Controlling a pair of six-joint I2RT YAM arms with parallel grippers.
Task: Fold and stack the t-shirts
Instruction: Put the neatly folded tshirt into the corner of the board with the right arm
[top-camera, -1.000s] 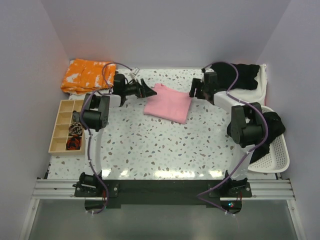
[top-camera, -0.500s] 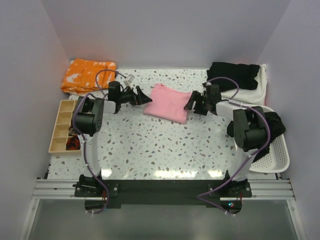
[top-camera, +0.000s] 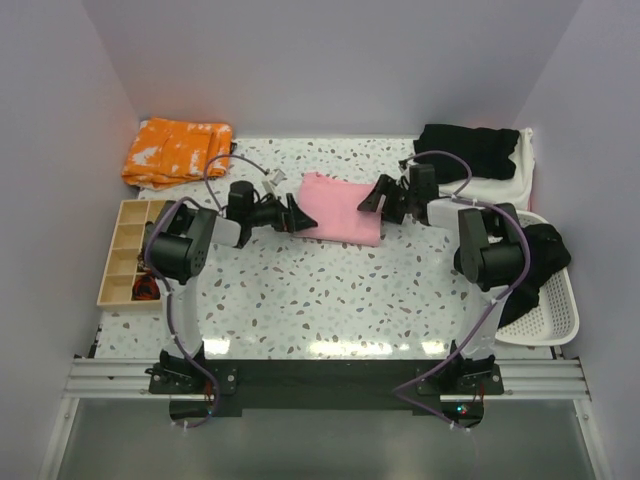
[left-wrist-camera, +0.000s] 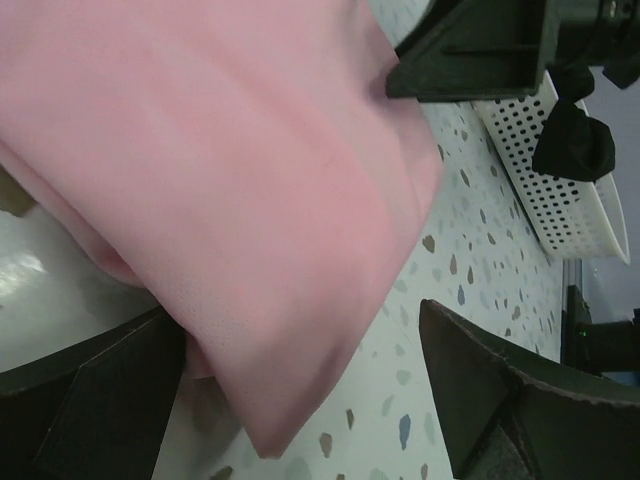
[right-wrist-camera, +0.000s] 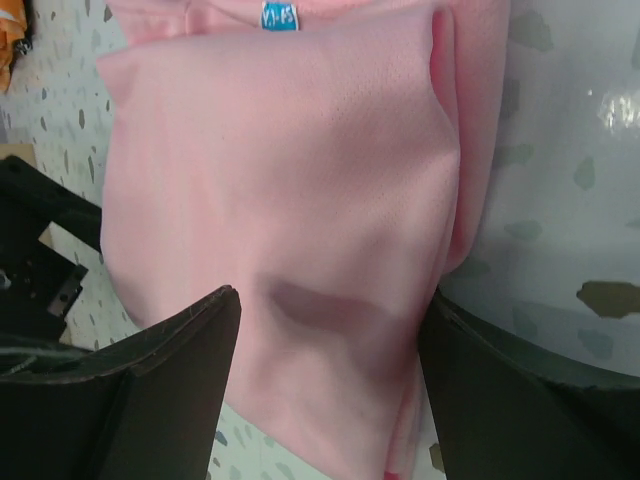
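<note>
I will grab the folded pink t-shirt's side edge nearest the black t-shirt with my right gripper, so the rest stays free to stack there.
A folded light pink t-shirt lies on the speckled table, back of centre. My left gripper is open at its left near corner; in the left wrist view the shirt's corner lies between the two fingers. My right gripper is open at the shirt's right edge; in the right wrist view the pink fabric lies between its fingers. A black t-shirt lies on an off-white one at the back right.
An orange patterned cloth lies at the back left. A wooden compartment tray stands at the left edge. A white perforated basket with dark fabric stands at the right.
Both grippers have closed in on the pink shirt from either side, the left one moving right and nearer. The shirt's outline has squared up a little.
</note>
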